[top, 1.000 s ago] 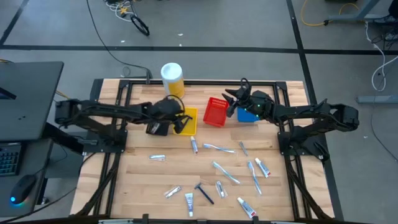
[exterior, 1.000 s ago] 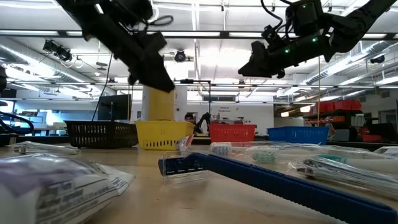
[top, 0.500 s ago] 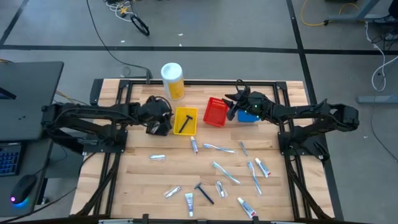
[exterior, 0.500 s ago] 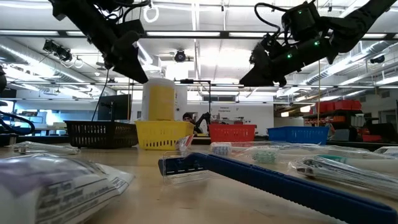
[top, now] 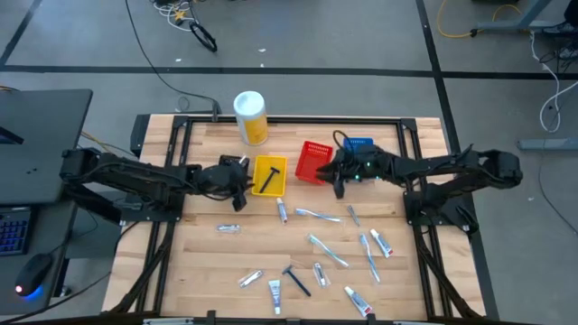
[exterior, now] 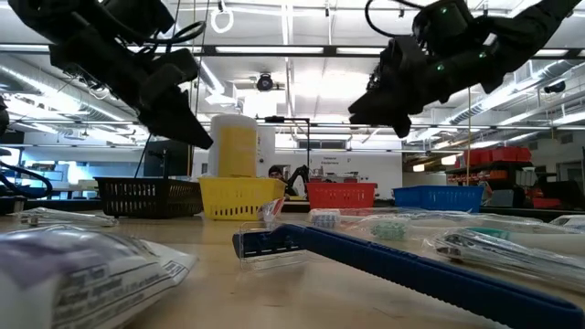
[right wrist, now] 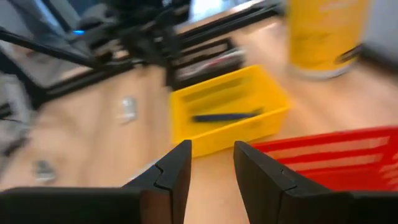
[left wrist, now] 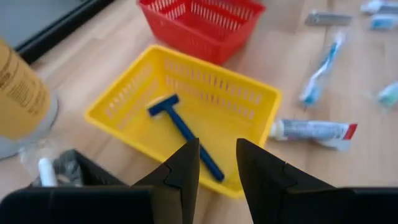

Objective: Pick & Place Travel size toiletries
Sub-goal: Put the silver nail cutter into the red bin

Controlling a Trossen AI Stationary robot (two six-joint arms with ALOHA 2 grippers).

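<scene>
My right gripper should next take the silver nail clipper from the table, so that it can put the clipper in the red basket.
Travel size toiletries lie scattered on the wooden table: a tube (top: 282, 210), a toothbrush (top: 316, 215), a dark razor (top: 295, 280) and several more. A blue razor (left wrist: 183, 127) lies flat in the yellow basket (top: 269, 174). My left gripper (top: 238, 187) hangs just left of that basket, above the table, open and empty (left wrist: 217, 168). My right gripper (top: 338, 178) hovers at the red basket's (top: 313, 161) right side, open and empty (right wrist: 211, 165), pointing toward the yellow basket.
A yellow white-lidded canister (top: 250, 116) stands at the far edge behind the yellow basket. A blue basket (top: 358, 144) sits right of the red one. A black basket (exterior: 151, 195) stands left of the yellow one, under my left arm. Bare wood lies at the near left.
My left gripper has drawn back from over the yellow basket toward the table's left edge and sunk a little; the blue razor now shows lying in that basket. My right gripper has swung from over the blue basket toward the red basket, turning and moving toward the near edge.
</scene>
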